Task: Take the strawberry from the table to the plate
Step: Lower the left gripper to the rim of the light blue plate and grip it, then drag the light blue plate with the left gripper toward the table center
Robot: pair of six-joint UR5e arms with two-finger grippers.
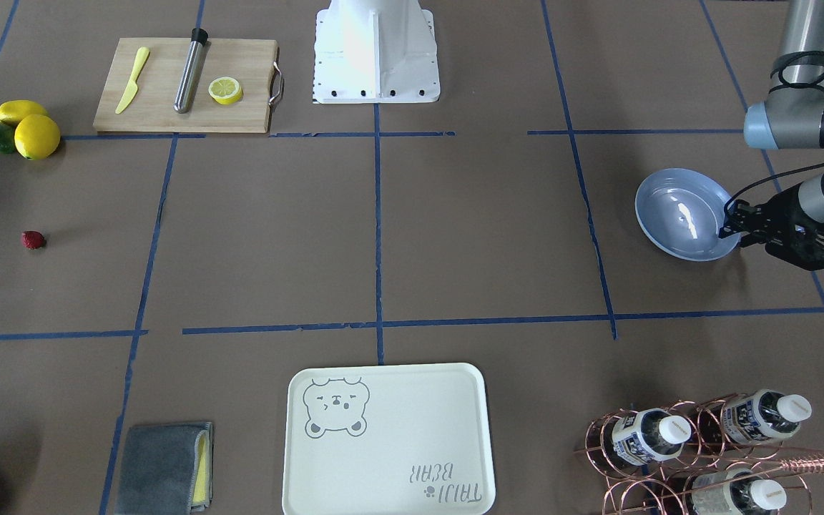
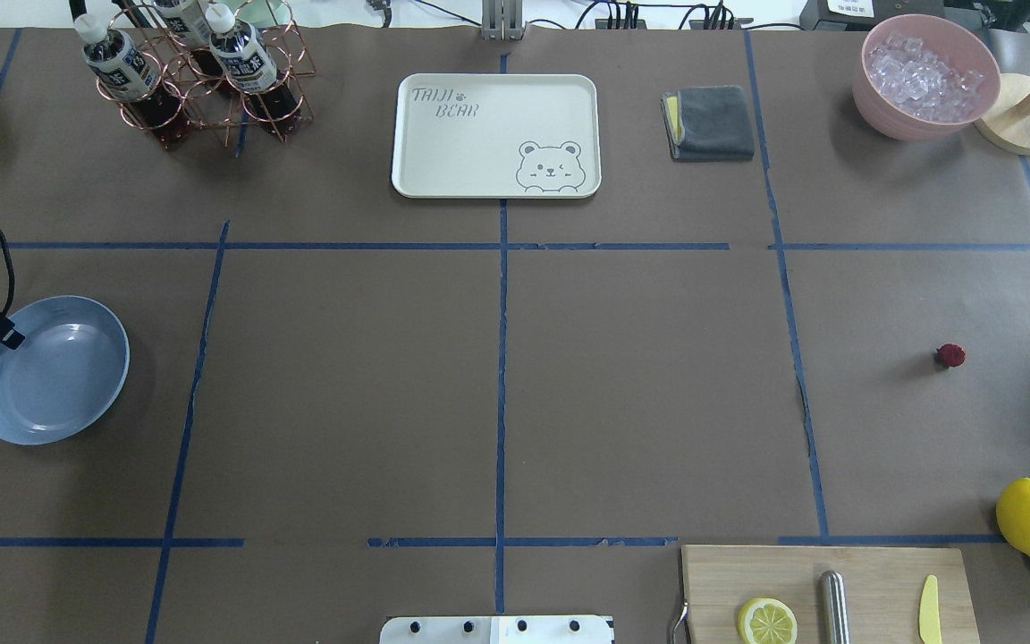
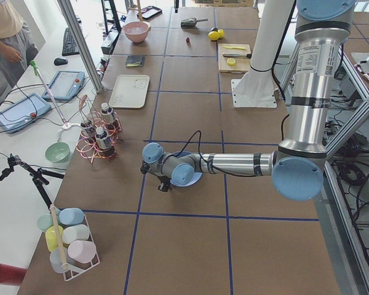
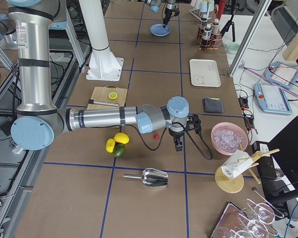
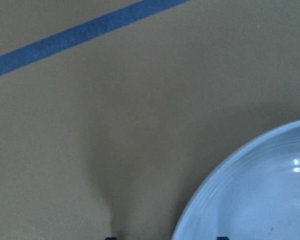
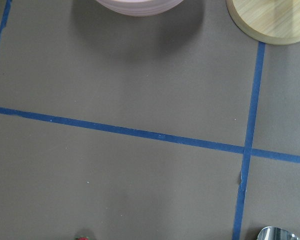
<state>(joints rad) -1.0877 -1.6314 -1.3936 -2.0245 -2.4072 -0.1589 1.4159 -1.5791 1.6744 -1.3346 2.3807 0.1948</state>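
My left gripper grabs the plate by its rim next, to bring the plate within reach for the strawberry (image 1: 33, 239).
The strawberry (image 1: 33, 239) is a small dark-red berry lying alone on the brown table (image 1: 455, 236), seen also in the overhead view (image 2: 950, 356). It just shows at the bottom edge of the right wrist view (image 6: 82, 236). The light-blue plate (image 1: 677, 214) lies far across the table from it. My left gripper (image 1: 725, 220) is at the plate's rim (image 5: 260, 190), half open and closing, with one fingertip on each side of the rim. My right gripper (image 4: 179, 145) hangs over the table close beside the strawberry (image 4: 157, 136); I cannot tell whether it is open or shut.
Two lemons and an avocado (image 1: 26, 129) lie near the strawberry. A cutting board (image 1: 183, 86) holds a lemon half, a knife and a metal rod. A cream tray (image 1: 387, 440), a bottle rack (image 1: 698, 443), a grey cloth (image 2: 710, 122), a pink ice bowl (image 2: 926, 76) and a metal scoop (image 4: 151, 177) stand around.
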